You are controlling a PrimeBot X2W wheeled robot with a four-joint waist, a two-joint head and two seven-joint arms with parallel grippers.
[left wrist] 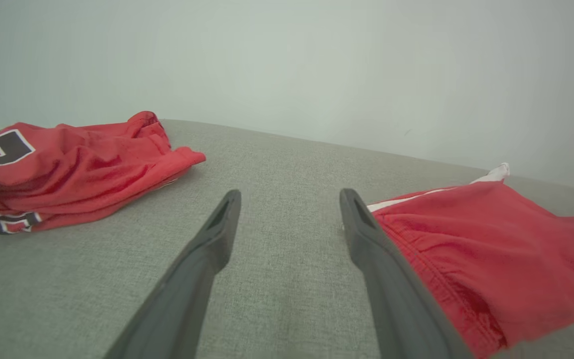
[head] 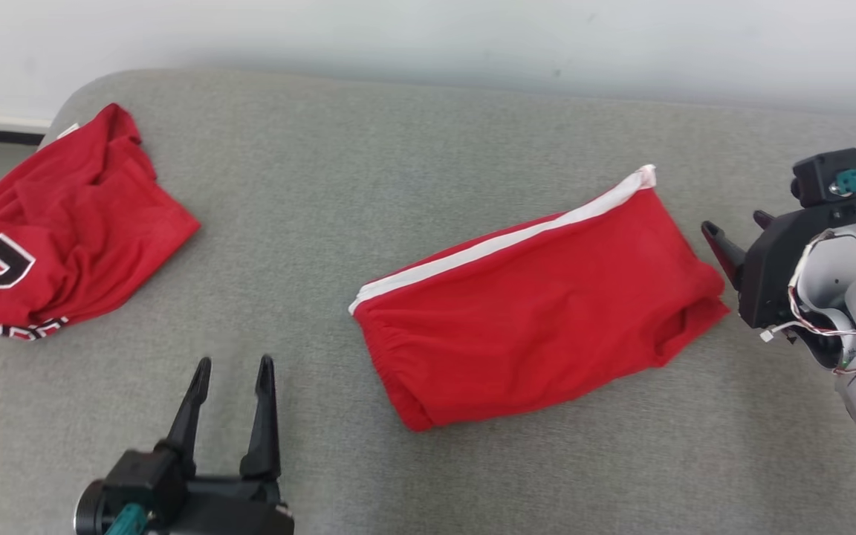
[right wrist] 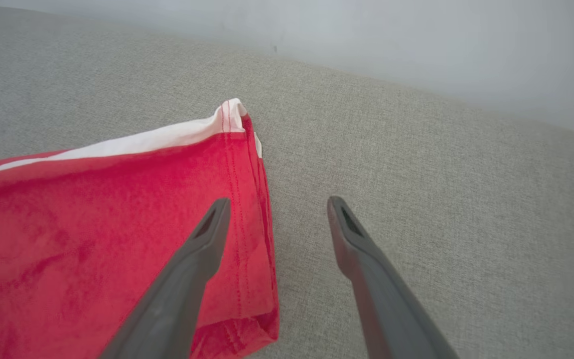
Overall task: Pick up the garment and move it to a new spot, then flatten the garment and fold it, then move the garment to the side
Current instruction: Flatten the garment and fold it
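Observation:
I need to pick up the shorts next with my right gripper by the stitched leg hem [head: 685, 239], so that I can fold them over toward their waistband [head: 385, 370].
Red shorts with a white side stripe [head: 539, 308] lie folded on the grey cushion, right of centre. My left gripper [head: 233, 365] is open at the lower left, a short way left of the shorts' waistband [left wrist: 476, 239], with nothing between its fingers. My right gripper [head: 736, 230] is open beside the shorts' right end, just off the hem. In the right wrist view that hem [right wrist: 247, 199] runs under my left fingertip [right wrist: 215, 219], and the other fingertip [right wrist: 342, 219] is over bare cushion.
A second red garment, a jersey with black and white numbers [head: 56, 230], lies crumpled at the cushion's far left edge. The grey cushion [head: 368, 171] ends at a pale wall behind. Open fabric lies between the two garments.

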